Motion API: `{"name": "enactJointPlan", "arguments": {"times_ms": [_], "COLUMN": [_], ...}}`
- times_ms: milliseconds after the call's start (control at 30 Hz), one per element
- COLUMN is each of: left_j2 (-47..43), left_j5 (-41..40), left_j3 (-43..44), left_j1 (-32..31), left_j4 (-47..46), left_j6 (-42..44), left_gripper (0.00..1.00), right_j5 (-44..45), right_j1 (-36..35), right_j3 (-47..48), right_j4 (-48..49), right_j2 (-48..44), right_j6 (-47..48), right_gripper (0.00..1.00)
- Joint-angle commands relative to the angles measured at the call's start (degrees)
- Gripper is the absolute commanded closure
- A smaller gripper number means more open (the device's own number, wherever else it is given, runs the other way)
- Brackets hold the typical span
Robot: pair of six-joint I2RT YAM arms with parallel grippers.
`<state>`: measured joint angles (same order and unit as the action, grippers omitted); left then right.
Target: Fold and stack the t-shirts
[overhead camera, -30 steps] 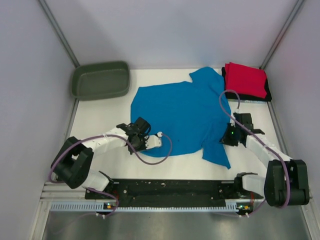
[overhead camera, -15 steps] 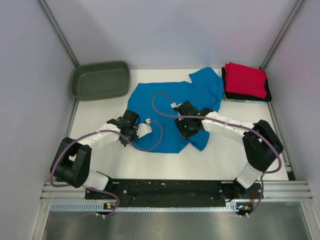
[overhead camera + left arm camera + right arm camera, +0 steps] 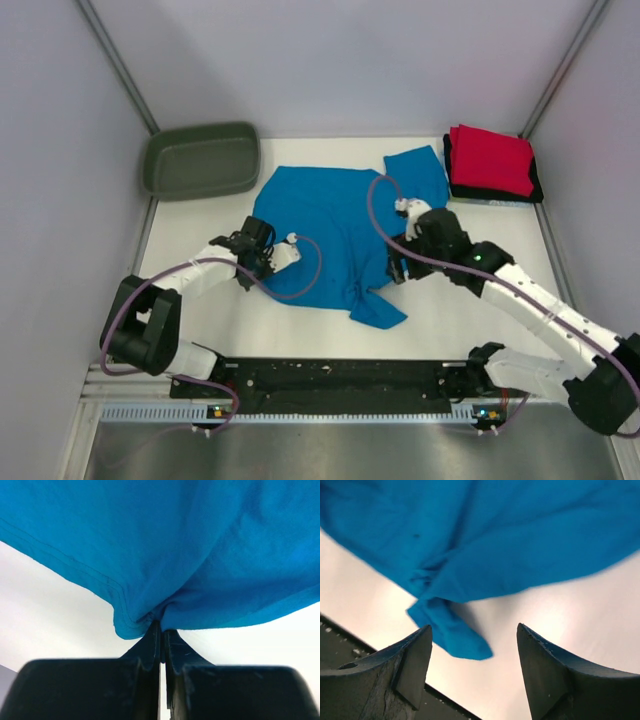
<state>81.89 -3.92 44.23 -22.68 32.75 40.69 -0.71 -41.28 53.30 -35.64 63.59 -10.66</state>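
Observation:
The right gripper grabs the turquoise-blue t-shirt's folded corner (image 3: 386,316) (image 3: 468,645) next, across from the held hem, to spread the t-shirt flat for folding.
The turquoise-blue t-shirt (image 3: 325,225) lies mid-table with its right side folded over; a folded corner (image 3: 378,312) points toward the near edge. My left gripper (image 3: 260,268) is shut on the shirt's lower left hem, and the left wrist view shows the cloth (image 3: 175,545) pinched at my fingertips (image 3: 161,628). My right gripper (image 3: 396,268) hovers open by the shirt's right edge with nothing between its fingers. In the right wrist view (image 3: 474,628) the blue cloth (image 3: 485,540) lies below it. A folded red shirt (image 3: 490,158) rests on a black one (image 3: 538,185) at the back right.
A dark olive-green tub (image 3: 200,160) sits at the back left corner. Grey walls enclose the table on three sides. The arms' base rail (image 3: 340,378) runs along the near edge, and purple cables loop over the shirt.
My right gripper carried the shirt's right side leftward, then opened, let it go and drew back to the right. My left gripper moved slightly left and toward the far side and stays shut on the hem.

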Motion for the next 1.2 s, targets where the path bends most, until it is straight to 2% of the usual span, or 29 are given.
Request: {"name": "enactJointPlan", "arguments": {"times_ms": [0, 100, 300, 467, 567, 633, 667, 700, 767, 800, 967, 1067, 1167], "left_j2": [-0.9, -1.6, -2.8, -3.4, -3.8, -4.4, -4.5, -4.9, -5.3, -5.6, -9.0, -13.2, -15.6], "left_j5": [0.7, 0.6, 0.1, 0.3, 0.1, 0.1, 0.1, 0.1, -0.2, -0.6, -5.0, -5.2, -3.7], "left_j3": [2.4, 2.9, 2.7, 2.7, 3.1, 3.1, 3.1, 3.3, 3.5, 3.8, 8.7, 15.5, 24.6], "left_j1": [0.2, 0.2, 0.2, 0.2, 0.3, 0.3, 0.4, 0.3, 0.4, 0.4, 1.6, 1.8, 1.8], "left_j4": [-0.3, 0.0, 0.7, 1.0, 1.4, 1.6, 1.6, 1.7, 2.0, 2.4, 5.6, 10.5, 16.2], "left_j6": [0.4, 0.4, 0.9, 0.6, 0.4, 0.3, 0.4, 0.4, 0.2, -0.2, -2.7, -4.0, -4.5], "left_gripper": [1.0, 1.0, 1.0, 1.0, 1.0, 1.0, 1.0, 1.0, 1.0, 1.0, 1.0, 1.0, 1.0], "right_j5": [-8.2, -7.8, -11.7, -14.6, -10.6, -8.7, -7.9, -7.7, -8.1, -7.3, -1.1, 3.4, 7.6], "right_j1": [11.0, 12.0, 11.9, 10.0, 6.1, 5.9, 5.9, 5.9, 5.9, 5.9, 7.3, 9.8, 11.8], "right_j3": [-9.2, -12.4, -18.0, -23.1, -21.7, -21.7, -21.7, -21.6, -21.0, -20.6, -14.2, -3.6, 7.9], "right_j4": [1.8, 2.2, 3.8, 13.5, 14.5, 15.5, 16.2, 16.6, 15.8, 14.9, 3.1, -6.0, -13.6], "right_j2": [-4.1, -3.9, 0.4, 1.4, 4.6, 8.4, 10.0, 12.4, 13.9, 13.1, -1.2, -9.8, -13.7], "right_j6": [-5.6, -6.0, -13.2, -16.0, -15.9, -15.9, -16.0, -16.0, -15.8, -15.8, -14.1, -11.2, -6.8], "right_gripper": [0.34, 0.38, 0.43, 0.4, 0.36, 0.38, 0.45, 0.57, 0.89, 1.0, 1.0, 1.0, 1.0]}}
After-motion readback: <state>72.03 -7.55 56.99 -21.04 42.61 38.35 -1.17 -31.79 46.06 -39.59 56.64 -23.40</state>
